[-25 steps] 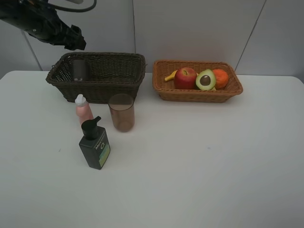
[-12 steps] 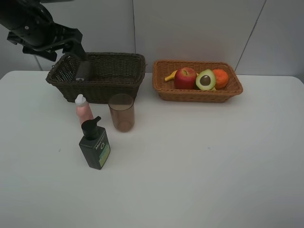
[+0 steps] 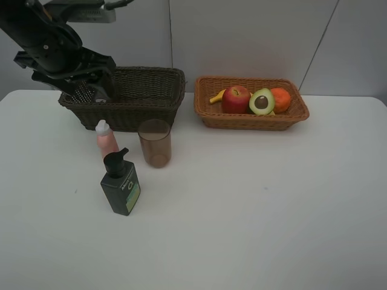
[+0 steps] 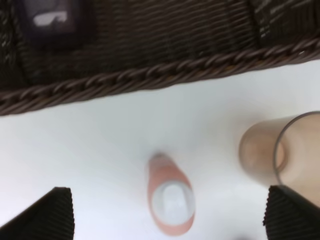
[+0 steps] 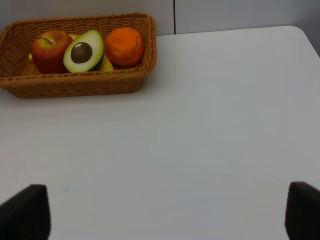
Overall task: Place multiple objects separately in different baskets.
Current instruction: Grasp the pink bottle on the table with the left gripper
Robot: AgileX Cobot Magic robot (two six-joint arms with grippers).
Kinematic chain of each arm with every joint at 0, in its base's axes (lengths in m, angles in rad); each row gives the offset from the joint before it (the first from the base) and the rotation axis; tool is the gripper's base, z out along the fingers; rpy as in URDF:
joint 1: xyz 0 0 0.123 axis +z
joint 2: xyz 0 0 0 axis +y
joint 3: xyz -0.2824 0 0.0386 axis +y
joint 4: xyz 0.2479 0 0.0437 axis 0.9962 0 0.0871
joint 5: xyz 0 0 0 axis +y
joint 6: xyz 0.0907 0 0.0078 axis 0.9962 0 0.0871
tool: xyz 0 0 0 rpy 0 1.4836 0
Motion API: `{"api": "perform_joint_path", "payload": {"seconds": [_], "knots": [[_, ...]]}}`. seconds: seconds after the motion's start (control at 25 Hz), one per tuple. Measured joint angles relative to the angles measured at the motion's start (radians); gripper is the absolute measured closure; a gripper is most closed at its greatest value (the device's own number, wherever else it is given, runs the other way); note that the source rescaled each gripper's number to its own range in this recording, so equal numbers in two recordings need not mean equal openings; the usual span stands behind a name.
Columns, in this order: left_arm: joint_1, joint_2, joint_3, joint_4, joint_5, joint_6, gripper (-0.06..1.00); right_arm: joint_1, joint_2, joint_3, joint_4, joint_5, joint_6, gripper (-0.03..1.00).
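Observation:
The pink bottle needs to go into the dark brown basket, so my left gripper should next grab it by its body under the cap (image 3: pixel 106 138) (image 4: pixel 168 176).
My left gripper (image 3: pixel 95 90) hangs open and empty over the near wall of the dark brown basket (image 3: pixel 148 103), at its left end. In the left wrist view the small pink bottle (image 4: pixel 171 200) stands on the table below, between the open fingers (image 4: pixel 45 215), and one dark grey cup (image 4: pixel 52 20) lies inside the dark basket (image 4: pixel 150 75). The pink bottle (image 3: pixel 106 140), a second cup (image 3: pixel 155 143) and the dark green pump bottle (image 3: pixel 121 184) stand in front of that basket. The tan basket (image 3: pixel 251 119) holds apple (image 3: pixel 236 98), avocado (image 3: pixel 262 101), orange (image 3: pixel 280 98) and banana (image 3: pixel 216 96). My right gripper (image 5: pixel 162 215) is open and empty.
The white table (image 3: pixel 272 199) stretches wide in front of both baskets. A grey panelled wall stands close behind them. The right arm is outside the exterior high view; its wrist view looks at the tan basket (image 5: pixel 75 85) from over bare table.
The left arm has come down and forward, from high behind the dark basket to its near left wall. It now hides the cup in that basket in the exterior view.

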Motion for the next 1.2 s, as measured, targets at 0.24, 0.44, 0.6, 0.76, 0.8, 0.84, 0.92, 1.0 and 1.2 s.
{"api": "perform_joint_path", "payload": {"seconds": [0.24,0.44,0.6,0.76,0.8,0.84,0.92,1.0,1.2], "knots": [[-0.009,0.045,0.0,0.028,0.03,-0.02,-0.05,0.0,0.0,0.0,0.0,0.0,0.0,-0.03],[-0.009,0.122,0.0,0.029,0.032,-0.021,-0.05,0.0,0.0,0.0,0.0,0.0,0.0,-0.03],[-0.009,0.169,0.0,0.028,0.031,-0.024,-0.05,0.0,0.0,0.0,0.0,0.0,0.0,-0.03],[-0.019,0.205,0.003,0.027,0.023,-0.024,-0.05,0.0,0.0,0.0,0.0,0.0,0.0,-0.03],[-0.021,0.213,0.003,0.024,0.018,-0.024,-0.05,0.0,0.0,0.0,0.0,0.0,0.0,-0.03],[-0.027,0.219,0.003,0.021,0.01,-0.024,-0.05,0.0,0.0,0.0,0.0,0.0,0.0,-0.03],[-0.031,0.236,0.003,0.014,-0.007,-0.024,-0.05,0.0,0.0,0.0,0.0,0.0,0.0,-0.03],[-0.032,0.252,0.003,0.006,-0.011,-0.024,-0.05,0.0,0.0,0.0,0.0,0.0,0.0,-0.03],[-0.032,0.291,0.003,0.003,-0.011,-0.025,-0.05,0.0,0.0,0.0,0.0,0.0,0.0,-0.03]]}}
